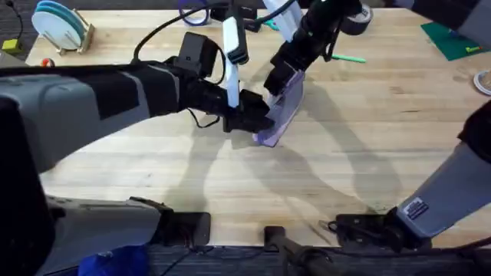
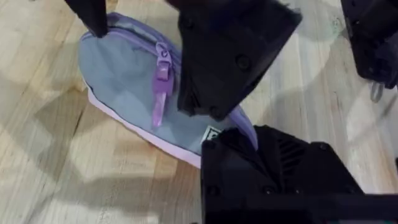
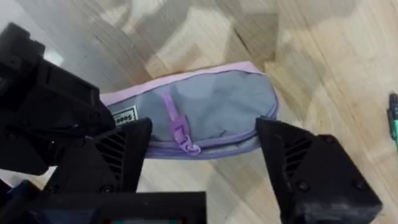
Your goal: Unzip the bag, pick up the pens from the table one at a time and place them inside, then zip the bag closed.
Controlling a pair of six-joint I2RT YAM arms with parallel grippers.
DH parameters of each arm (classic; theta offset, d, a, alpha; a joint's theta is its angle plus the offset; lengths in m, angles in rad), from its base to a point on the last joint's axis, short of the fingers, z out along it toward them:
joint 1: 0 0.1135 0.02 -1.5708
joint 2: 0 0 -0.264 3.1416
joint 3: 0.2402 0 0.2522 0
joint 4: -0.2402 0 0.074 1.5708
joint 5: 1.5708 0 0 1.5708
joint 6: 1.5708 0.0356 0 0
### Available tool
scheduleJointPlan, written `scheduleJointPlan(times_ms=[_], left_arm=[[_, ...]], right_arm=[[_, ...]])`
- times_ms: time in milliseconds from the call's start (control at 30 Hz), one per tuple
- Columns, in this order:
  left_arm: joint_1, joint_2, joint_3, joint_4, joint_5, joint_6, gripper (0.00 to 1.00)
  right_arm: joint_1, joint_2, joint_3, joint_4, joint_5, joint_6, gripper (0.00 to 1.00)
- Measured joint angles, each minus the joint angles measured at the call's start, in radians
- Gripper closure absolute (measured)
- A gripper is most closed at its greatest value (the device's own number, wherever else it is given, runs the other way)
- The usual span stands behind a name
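My right gripper will next unzip the bag further by pinching the zipper at that purple tab (image 3: 179, 127). The zipper (image 3: 233, 140) is only partly open, and its purple pull hangs loose.
The lavender bag (image 1: 281, 107) lies in the middle of the table (image 1: 345, 169), its zipper open along only part of its length. In the left wrist view the purple zipper pull (image 2: 160, 74) hangs over the bag (image 2: 118, 74). My left gripper (image 1: 257, 119) is shut on the bag's end by the pale label (image 2: 213, 132). My right gripper (image 3: 205, 165) hovers open over the bag (image 3: 217, 106), its fingers either side of the zipper pull (image 3: 180, 134). One green pen (image 1: 349, 57) lies on the table behind the bag and shows again as a pen (image 3: 393, 124) at the right wrist view's edge.
A rack of blue plates (image 1: 61, 27) stands at the back left of the table. A green mat (image 1: 449, 38) lies at the back right. Both arms crowd the middle. Bare wood stretches in front of the bag and to its right.
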Motion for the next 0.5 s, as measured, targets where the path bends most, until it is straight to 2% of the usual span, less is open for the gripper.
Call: scheduleJointPlan(times_ms=[200,500], left_arm=[[0.0,0.0,0.0,0.0,-0.001,0.0,0.958],[0.0,0.0,0.0,0.0,-0.002,-0.004,0.958]], right_arm=[[0.0,0.022,0.0,-0.011,0.011,-0.004,0.104],[0.002,0.04,0.0,-0.011,0.012,-0.005,0.381]])
